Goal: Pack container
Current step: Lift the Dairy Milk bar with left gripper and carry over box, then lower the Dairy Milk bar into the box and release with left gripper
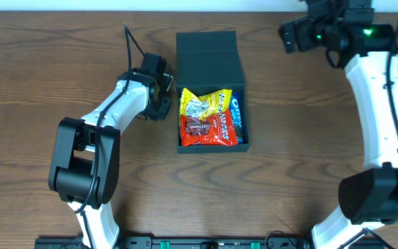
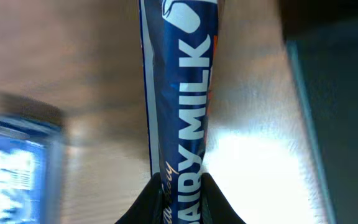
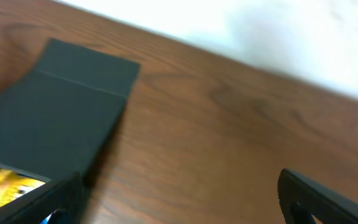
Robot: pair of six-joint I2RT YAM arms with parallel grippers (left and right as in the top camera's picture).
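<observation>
The robot's left gripper is closed on the blue Dairy Milk bar above the wood, so the bar would come up with the fingers if the left gripper lifted now.
The container (image 1: 210, 59) is a dark teal box in the middle of the table, with its flap lid folded back. Inside lie a yellow and red snack packet (image 1: 206, 117) and a blue Oreo packet (image 1: 238, 114). My left gripper (image 1: 161, 90) is just off the box's left wall. In the left wrist view this gripper (image 2: 183, 182) is shut on a blue Dairy Milk bar (image 2: 182, 87) that runs straight away from the fingers above the wood. The overhead view hides the bar under the gripper. My right gripper (image 1: 290, 36) is at the back right, and in its wrist view the right gripper (image 3: 179, 196) stands wide open with nothing in it.
A blurred blue packet (image 2: 17, 168) lies on the table left of the held bar. The container's dark wall (image 2: 347, 124) is close on the bar's right. In the right wrist view the container's lid (image 3: 73, 106) is at the left over brown wood.
</observation>
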